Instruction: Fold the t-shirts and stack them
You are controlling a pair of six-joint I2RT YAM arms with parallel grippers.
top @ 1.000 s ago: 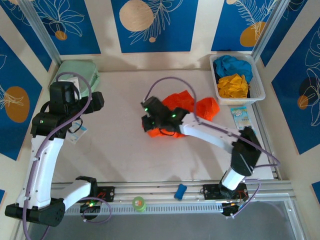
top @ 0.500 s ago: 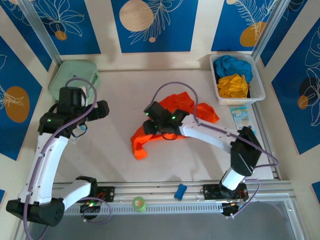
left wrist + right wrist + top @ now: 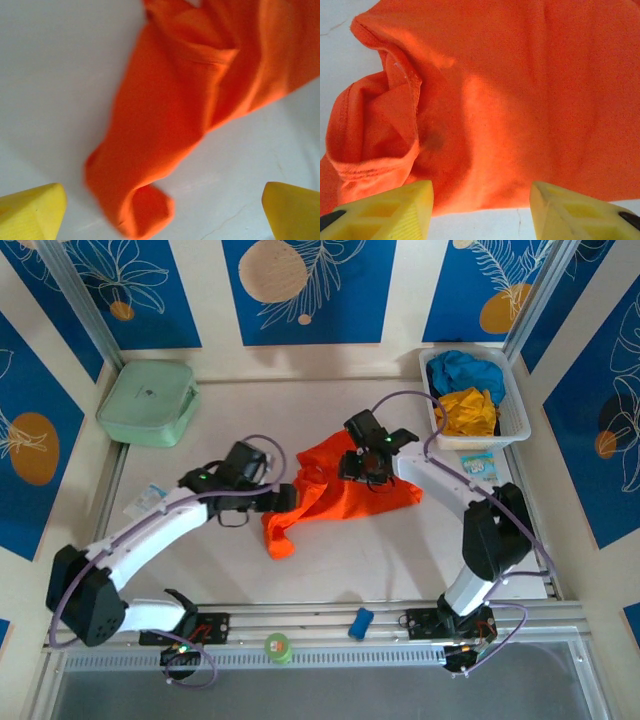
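The orange t-shirt (image 3: 186,82) needs to be spread out for folding, so my left gripper will grab it next to its collar. The t-shirt's far part will then be grabbed by my right gripper.
The orange t-shirt (image 3: 345,498) lies loosely spread mid-table, one sleeve (image 3: 280,535) trailing toward the near left. My left gripper (image 3: 287,498) hovers wide open at the shirt's left edge. In the left wrist view the sleeve (image 3: 150,150) lies between and beyond the left gripper (image 3: 162,215). My right gripper (image 3: 368,468) is open just above the shirt's far part. The right wrist view has the right gripper (image 3: 481,210) over flat orange cloth (image 3: 520,100), with the collar (image 3: 375,130) to the left. A yellow t-shirt (image 3: 466,412) and a blue t-shirt (image 3: 462,370) sit crumpled in the white basket (image 3: 518,410).
A pale green case (image 3: 148,402) sits at the back left. A printed leaflet (image 3: 481,469) lies below the basket and a small card (image 3: 148,498) lies at the left. On the front rail are a blue object (image 3: 361,622) and a green roll (image 3: 278,646).
The right gripper opened, let the orange shirt drop and moved toward the back right. The shirt now lies spread. The left arm swung from the back left over to the shirt's left edge.
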